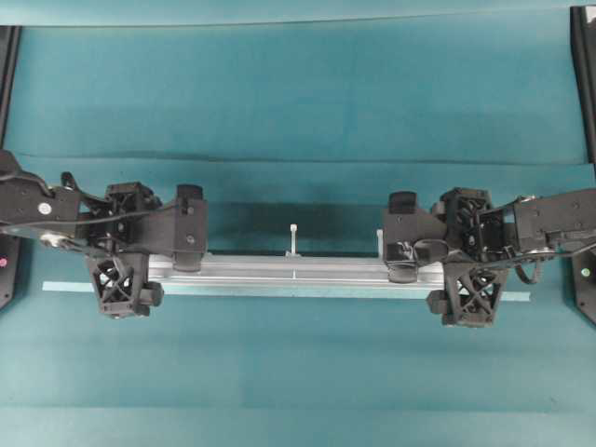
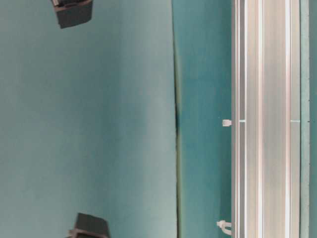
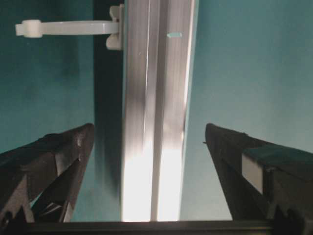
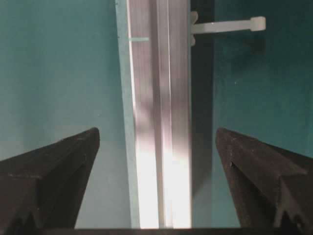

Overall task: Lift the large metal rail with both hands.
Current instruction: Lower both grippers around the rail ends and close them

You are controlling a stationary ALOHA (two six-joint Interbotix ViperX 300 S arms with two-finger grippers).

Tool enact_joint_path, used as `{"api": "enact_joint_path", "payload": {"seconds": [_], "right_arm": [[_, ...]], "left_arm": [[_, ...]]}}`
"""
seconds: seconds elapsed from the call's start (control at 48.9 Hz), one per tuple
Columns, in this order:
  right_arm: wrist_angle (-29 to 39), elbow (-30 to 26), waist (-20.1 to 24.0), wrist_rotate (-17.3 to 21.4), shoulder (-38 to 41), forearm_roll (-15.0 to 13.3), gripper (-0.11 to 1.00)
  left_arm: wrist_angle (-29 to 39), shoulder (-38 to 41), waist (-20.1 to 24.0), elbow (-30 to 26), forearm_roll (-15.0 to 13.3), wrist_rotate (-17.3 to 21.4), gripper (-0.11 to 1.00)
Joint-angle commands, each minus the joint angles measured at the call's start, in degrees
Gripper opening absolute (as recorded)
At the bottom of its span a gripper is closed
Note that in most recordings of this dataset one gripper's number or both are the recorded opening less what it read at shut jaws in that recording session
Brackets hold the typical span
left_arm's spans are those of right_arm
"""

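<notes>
My right gripper needs to move its fingers down before it closes on the metal rail. The fingers are above the rail between them, so they would miss the rail if I closed now.
The large metal rail [image 1: 298, 269] lies flat across the teal table, silver and grooved, with a white peg [image 1: 293, 237] standing at its far edge. My left gripper [image 1: 121, 247] hangs over the rail's left end and my right gripper [image 1: 470, 259] over its right end. In the left wrist view the rail [image 3: 154, 122] runs between the fingers of the open left gripper [image 3: 149, 129], with teal gaps on both sides. The right wrist view shows the same: the rail [image 4: 161, 122] sits untouched inside the open right gripper [image 4: 157, 132]. The rail's ends are hidden under the housings.
A thin pale-green strip [image 1: 65, 287] lies along the rail's near side and reaches past both ends. Black frame posts stand at the far corners [image 1: 7, 56] [image 1: 585, 74]. A fold crosses the teal cloth behind the rail [image 1: 298, 160].
</notes>
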Motion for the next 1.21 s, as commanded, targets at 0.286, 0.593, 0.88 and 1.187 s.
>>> {"api": "enact_joint_path", "payload": {"seconds": [0.286,0.593,0.88,1.187], "right_arm": [[-6.8,4.7,-0.1,-0.1,1.6,-0.1,0.96],[-7.5,4.6,-1.1,-0.3,2.1,-0.2,0.96],[-7.5,4.3,-1.1,0.0,4.0,-0.2,0.96],[-6.7,3.3,-1.1,0.6,4.7,0.0,0.56]], "left_arm": [[-5.0,2.3,0.8,1.1,0.1,0.1,1.00],[-5.8,2.2,1.1,2.2,0.1,0.2,1.00],[-7.6,2.2,1.1,3.3,0.1,0.1,0.99],[-8.5,2.1,0.9,3.2,0.1,0.2,0.62]]}}
